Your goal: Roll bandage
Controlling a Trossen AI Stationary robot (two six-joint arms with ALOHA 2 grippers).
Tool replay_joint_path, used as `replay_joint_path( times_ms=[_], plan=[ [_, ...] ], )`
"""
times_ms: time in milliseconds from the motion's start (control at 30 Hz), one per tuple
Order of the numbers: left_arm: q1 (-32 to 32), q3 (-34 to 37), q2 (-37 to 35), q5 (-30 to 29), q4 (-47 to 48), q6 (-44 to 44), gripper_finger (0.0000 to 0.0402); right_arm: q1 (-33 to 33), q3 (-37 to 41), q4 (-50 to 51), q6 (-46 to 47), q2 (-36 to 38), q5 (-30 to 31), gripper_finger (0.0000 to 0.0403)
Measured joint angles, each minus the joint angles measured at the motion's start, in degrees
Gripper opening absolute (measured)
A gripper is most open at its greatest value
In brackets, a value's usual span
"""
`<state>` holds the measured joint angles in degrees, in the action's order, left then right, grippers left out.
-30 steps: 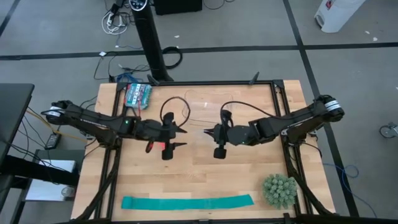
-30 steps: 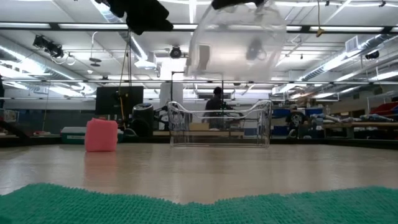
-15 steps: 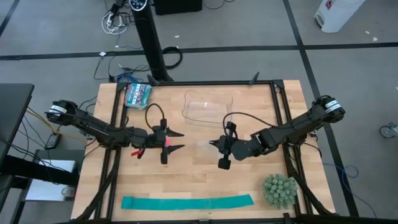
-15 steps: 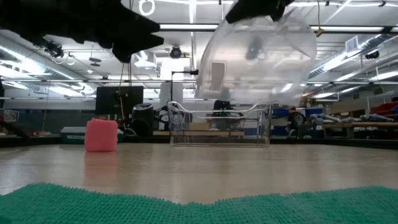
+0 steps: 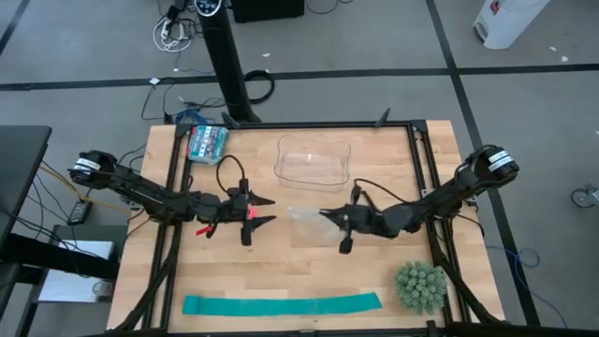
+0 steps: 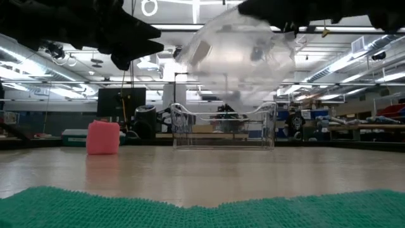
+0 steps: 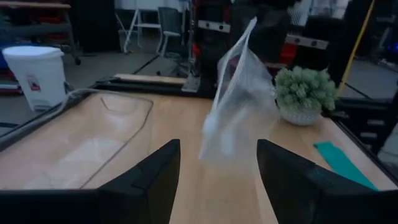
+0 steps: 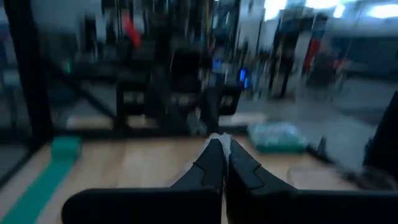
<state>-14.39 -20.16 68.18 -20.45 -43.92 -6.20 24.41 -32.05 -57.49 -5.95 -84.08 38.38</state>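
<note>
The robot's right gripper needs to be free for the bandage roll, so the left gripper should next grab the clear plastic bag by its opening edge (image 7: 211,122).
The pink-red bandage (image 6: 103,137) is a small compact roll standing on its end on the table; in the high view it shows only as a pink spot (image 5: 250,212) under my left gripper. My left gripper (image 5: 270,212) is open and empty above the table's middle, its fingers (image 7: 149,180) pointing toward the table's right edge. My right gripper (image 5: 328,216) faces it and is shut on a clear plastic bag (image 5: 301,218), which also shows in the left wrist view (image 7: 239,109) and the low view (image 6: 237,57). My right gripper pinches the clear bag's upper edge (image 8: 219,140) between its two shut fingers. The fingers come about level from the table's right side. The bag hangs below and beyond the fingertips, slack and clear of the table (image 6: 234,95).
A clear plastic container (image 5: 314,161) stands at the far middle. A teal-green strip (image 5: 281,304) lies flat along the near edge. A green spiky plant ball (image 5: 420,286) sits at the near right. A teal and red packet (image 5: 207,142) lies at the far left.
Both arms have come down from higher up. My left gripper has drawn back a little toward the table's left edge and stays open. My right gripper has gone toward the near edge with the clear bag, which swings beneath it. The bandage roll has stayed put.
</note>
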Motion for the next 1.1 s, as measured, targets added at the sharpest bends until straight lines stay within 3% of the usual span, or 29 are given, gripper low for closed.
replay_joint_path(
  times_ms=[200, 533, 733, 1100],
  plan=[
    [0.4, 0.0, 0.6, -0.9, -5.5, 0.1, 0.0218, 0.3, 3.7, -19.8, -9.8, -3.9, -1.4, 0.0],
    [0.5, -0.1, 1.5, -2.2, -8.0, 0.0, 0.0218, -1.6, 1.2, -30.1, -18.0, -8.6, -6.4, 0.0],
    [0.5, -0.1, 1.6, -2.2, -10.8, 0.0, 0.0218, -3.3, 1.1, -30.9, -16.6, -8.6, -10.7, 0.0],
    [0.5, -0.8, 1.6, -2.1, -12.5, 0.8, 0.0208, -4.2, -4.0, -24.0, -17.6, -8.6, -11.7, 0.0]
  ],
)
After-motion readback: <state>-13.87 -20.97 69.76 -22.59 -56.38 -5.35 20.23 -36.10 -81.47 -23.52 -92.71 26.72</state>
